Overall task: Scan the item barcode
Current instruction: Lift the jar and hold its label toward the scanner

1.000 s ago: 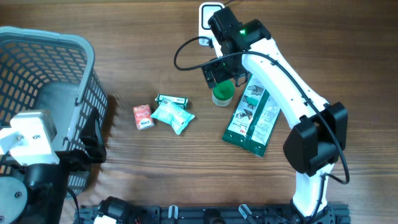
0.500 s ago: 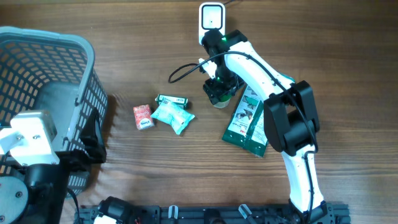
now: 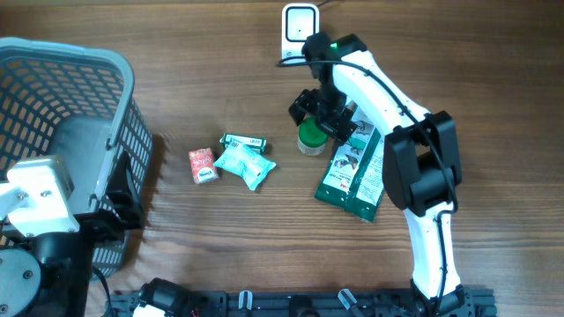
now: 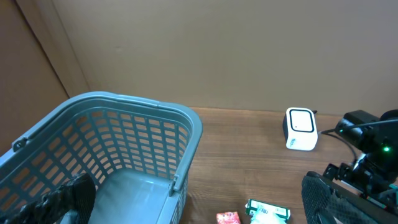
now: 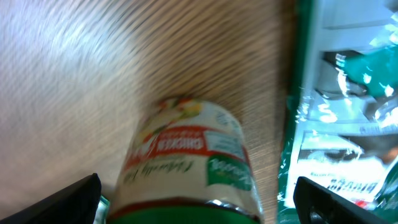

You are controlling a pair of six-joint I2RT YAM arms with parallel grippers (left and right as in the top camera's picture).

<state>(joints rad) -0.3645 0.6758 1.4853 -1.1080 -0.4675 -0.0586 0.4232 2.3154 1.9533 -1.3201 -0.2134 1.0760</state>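
Note:
The small jar [image 5: 186, 158] needs to be grabbed next by my right gripper around its opposite sides. Its label then stays uncovered, so the barcode can be scanned.
A small jar with a green lid [image 3: 309, 137] stands upright on the wooden table, just left of a flat green packet [image 3: 356, 173]. My right gripper [image 3: 322, 112] hovers open over its upper right side. In the right wrist view the jar [image 5: 186, 158], with a red and white label, fills the space between the fingers of my right gripper [image 5: 199, 202], with a gap on each side. The white barcode scanner [image 3: 300, 24] sits at the far edge of the table. My left gripper [image 4: 199, 205] is open and empty beside the basket.
A blue-grey plastic basket [image 3: 84, 66] occupies the left side. A red packet [image 3: 203, 165], a green box [image 3: 243, 141] and a teal pouch [image 3: 244, 165] lie together at mid-table. A black cable runs from the scanner to the far edge of the table.
My right gripper stayed wide open and moved down toward the jar. The jar has shifted a little to the left. The left arm moved slightly to the left.

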